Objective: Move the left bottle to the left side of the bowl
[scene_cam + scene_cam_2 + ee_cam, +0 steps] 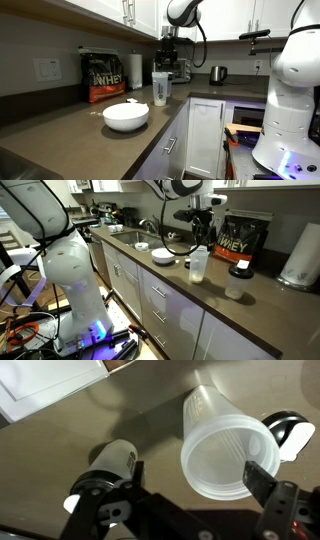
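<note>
I need to lower my gripper before closing on the right side of the bottle's rim (160,73) (188,469) in my fingers' gap, as my fingers are above the bottle's rim.
The left bottle, a tall translucent shaker with a wide open top, stands upright on the brown counter in both exterior views (160,88) (198,265). The wrist view looks down into its open top (225,455). The white bowl (125,116) (162,255) sits on the counter, apart from the bottle. My gripper (172,57) (203,228) (197,475) hangs just above the shaker, open and empty, with a finger showing on each side of the rim in the wrist view.
A small clear bottle with a dark cap (236,283) (113,460) stands close to the shaker. A black protein bag (103,75) (244,238) and a paper towel roll (135,70) (300,255) stand by the wall. A kettle (217,74) stands further along.
</note>
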{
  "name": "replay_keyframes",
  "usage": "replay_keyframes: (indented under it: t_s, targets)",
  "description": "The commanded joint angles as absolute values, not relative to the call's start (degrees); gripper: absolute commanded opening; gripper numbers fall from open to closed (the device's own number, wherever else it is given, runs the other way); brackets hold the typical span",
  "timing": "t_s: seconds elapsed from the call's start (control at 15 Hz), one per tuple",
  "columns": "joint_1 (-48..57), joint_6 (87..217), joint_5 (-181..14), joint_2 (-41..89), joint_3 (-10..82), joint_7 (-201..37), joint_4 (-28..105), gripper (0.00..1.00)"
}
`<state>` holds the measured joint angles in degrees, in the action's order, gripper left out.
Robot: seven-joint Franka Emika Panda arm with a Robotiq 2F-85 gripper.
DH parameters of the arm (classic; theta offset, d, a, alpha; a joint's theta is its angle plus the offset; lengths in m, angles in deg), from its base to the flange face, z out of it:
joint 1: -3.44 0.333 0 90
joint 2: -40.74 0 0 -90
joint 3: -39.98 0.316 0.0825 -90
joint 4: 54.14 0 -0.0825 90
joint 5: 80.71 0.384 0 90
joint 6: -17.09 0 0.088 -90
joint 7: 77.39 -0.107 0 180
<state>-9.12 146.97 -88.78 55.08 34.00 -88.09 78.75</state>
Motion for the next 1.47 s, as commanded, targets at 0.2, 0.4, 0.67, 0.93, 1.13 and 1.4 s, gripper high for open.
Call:
replay_keyframes:
  t_s: [0.2, 0.4, 0.67, 0.93, 1.13, 1.4]
  targets:
    - [-8.66, 147.60, -86.87, 53.41, 32.25, -87.53, 78.40, 1.00]
    - [-8.45, 147.65, -85.39, 52.74, 31.51, -87.07, 78.32, 0.75]
    - [-8.03, 148.12, -82.96, 51.77, 31.24, -86.93, 78.26, 0.84]
    - [-7.20, 148.88, -80.74, 50.78, 31.36, -86.74, 78.12, 0.80]
    - [-6.82, 149.14, -80.43, 50.32, 31.46, -86.81, 78.11, 0.70]
    - [-6.87, 148.99, -81.59, 50.25, 31.51, -87.15, 78.24, 0.80]
